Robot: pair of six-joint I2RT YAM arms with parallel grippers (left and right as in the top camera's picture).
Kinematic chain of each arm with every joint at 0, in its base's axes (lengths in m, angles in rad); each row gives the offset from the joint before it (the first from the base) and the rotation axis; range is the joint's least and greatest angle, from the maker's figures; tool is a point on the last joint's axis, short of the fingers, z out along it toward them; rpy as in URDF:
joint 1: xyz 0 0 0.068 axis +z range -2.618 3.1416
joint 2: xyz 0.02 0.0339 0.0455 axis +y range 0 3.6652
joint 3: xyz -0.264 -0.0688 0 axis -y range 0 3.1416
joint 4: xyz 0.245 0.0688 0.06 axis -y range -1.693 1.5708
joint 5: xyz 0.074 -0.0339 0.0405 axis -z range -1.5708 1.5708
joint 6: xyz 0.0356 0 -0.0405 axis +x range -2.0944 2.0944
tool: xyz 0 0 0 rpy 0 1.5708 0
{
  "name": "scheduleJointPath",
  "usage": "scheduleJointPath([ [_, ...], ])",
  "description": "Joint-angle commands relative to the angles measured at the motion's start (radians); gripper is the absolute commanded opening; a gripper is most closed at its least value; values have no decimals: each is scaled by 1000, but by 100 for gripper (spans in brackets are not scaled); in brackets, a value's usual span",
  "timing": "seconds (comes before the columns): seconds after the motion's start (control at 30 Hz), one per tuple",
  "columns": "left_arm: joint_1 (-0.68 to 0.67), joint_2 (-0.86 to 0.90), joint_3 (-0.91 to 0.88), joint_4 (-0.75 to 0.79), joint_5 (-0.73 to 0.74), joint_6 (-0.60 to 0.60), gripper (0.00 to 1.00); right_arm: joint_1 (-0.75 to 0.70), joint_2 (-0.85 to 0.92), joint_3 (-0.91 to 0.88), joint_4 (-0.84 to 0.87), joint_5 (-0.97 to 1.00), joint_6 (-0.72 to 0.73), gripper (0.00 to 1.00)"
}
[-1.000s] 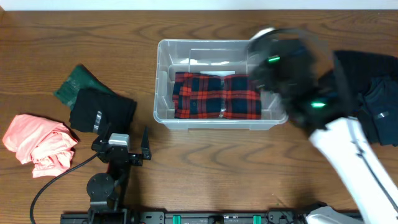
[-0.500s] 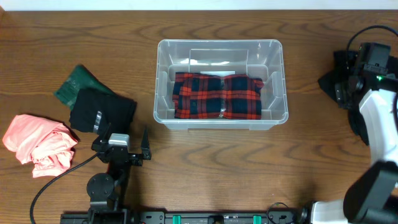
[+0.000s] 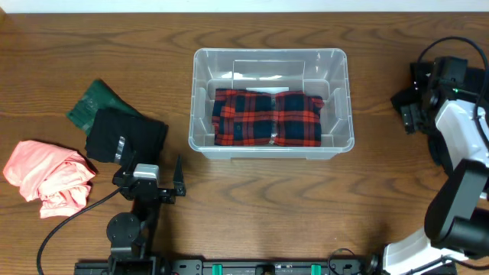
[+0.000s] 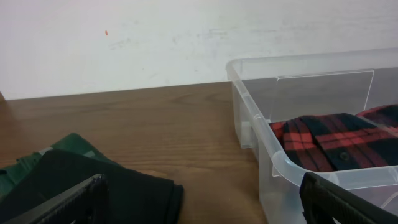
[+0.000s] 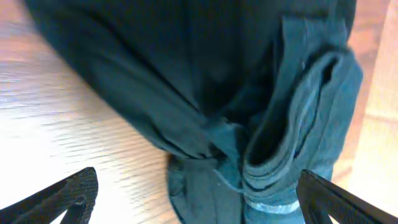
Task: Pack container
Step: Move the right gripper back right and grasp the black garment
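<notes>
The dark teal folded garment should be packed into the container still bundled, so my right gripper should grab it next from above, across its raised folds.
The clear plastic container [image 3: 340, 61] stands at the table's middle with a folded red-and-black plaid shirt [image 3: 266, 117] inside. In the left wrist view the container [image 4: 249, 118] is at the right, the plaid shirt [image 4: 329, 146] showing in it. My left gripper [image 3: 177, 182] is open and empty, raised above the table at the front left, between the black garment and the container [image 4: 199, 202]. My right gripper [image 3: 409, 107] is open at the far right, just above a pile of dark clothes [image 3: 435, 151]. The right wrist view fills with a dark teal folded garment [image 5: 249, 93] between the open fingers [image 5: 199, 202].
A black garment [image 3: 126, 136] lies on a green one [image 3: 95, 99] at the left, with a pink garment [image 3: 50, 176] nearer the front left corner. The black garment [image 4: 93, 186] sits close in front of the left gripper. A white wall stands behind the table.
My right arm has swung from over the container's right side out to the right edge, over the dark clothes. The left arm and the container have not moved.
</notes>
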Motion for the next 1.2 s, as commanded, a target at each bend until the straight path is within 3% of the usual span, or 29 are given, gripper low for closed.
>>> scheduleJointPath([
  [0.0,-1,-5,-18,-33,7,21,98,-44,7,-2,7,90,73,99],
  [0.8,-1,-5,-18,-33,7,21,98,-274,79,-58,89,-46,64,99],
  [1.0,-1,-5,-18,-33,7,21,98,-276,137,-58,93,-91,66,82],
  [1.17,-1,-5,-18,-33,7,21,98,-276,139,-57,102,-83,105,53],
])
